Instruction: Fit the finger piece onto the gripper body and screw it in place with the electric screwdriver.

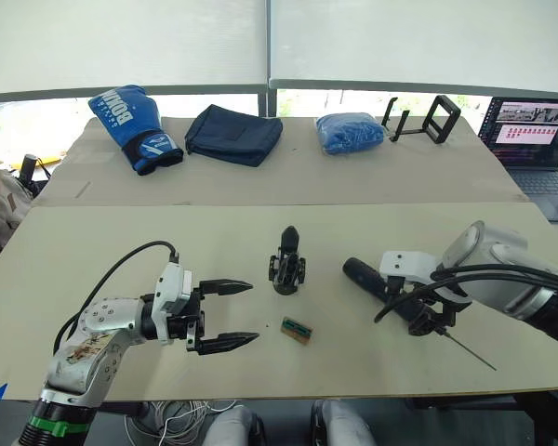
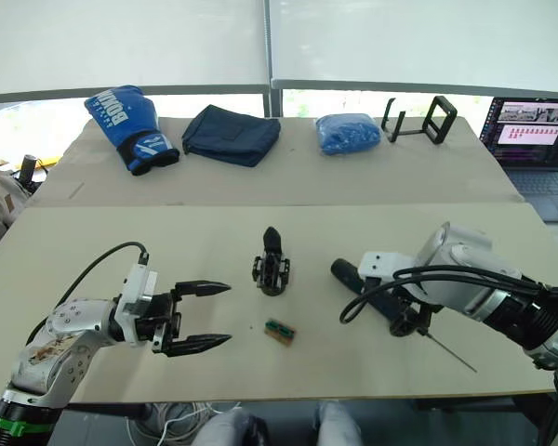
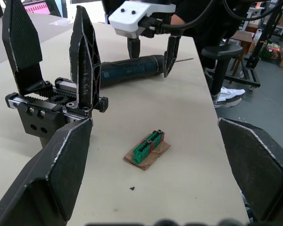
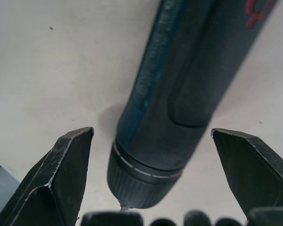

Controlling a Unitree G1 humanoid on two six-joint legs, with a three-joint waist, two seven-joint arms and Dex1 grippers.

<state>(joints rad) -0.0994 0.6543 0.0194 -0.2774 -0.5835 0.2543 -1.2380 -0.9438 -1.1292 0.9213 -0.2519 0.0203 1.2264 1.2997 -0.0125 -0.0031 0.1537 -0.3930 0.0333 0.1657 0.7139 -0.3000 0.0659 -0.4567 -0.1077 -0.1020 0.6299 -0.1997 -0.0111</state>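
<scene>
I need to hold the electric screwdriver with my right gripper next, by its body above its ribbed collar (image 4: pixel 156 133). Its thin bit then stays free to drive the screw.
The gripper body (image 1: pixel 287 262) stands upright at the table's middle. In the left wrist view two tapering black fingers rise from the gripper body (image 3: pixel 56 101); I cannot tell whether one is the finger piece. The electric screwdriver (image 1: pixel 377 282) lies flat to its right, thin bit (image 1: pixel 472 357) pointing toward the front right. My right gripper (image 1: pixel 428 316) hangs open over the screwdriver's bit end, one finger on each side of the barrel (image 4: pixel 188 70), not touching it. My left gripper (image 1: pixel 254 313) is open and empty, low over the table, front-left of the gripper body.
A small green-and-brown block (image 1: pixel 298 330) lies just right of my left fingertips. At the back sit a blue boxing glove (image 1: pixel 135 125), a dark folded bag (image 1: pixel 234 133), a blue cloth bundle (image 1: pixel 350 131), black frames (image 1: pixel 426 119) and a laptop (image 1: pixel 532 130).
</scene>
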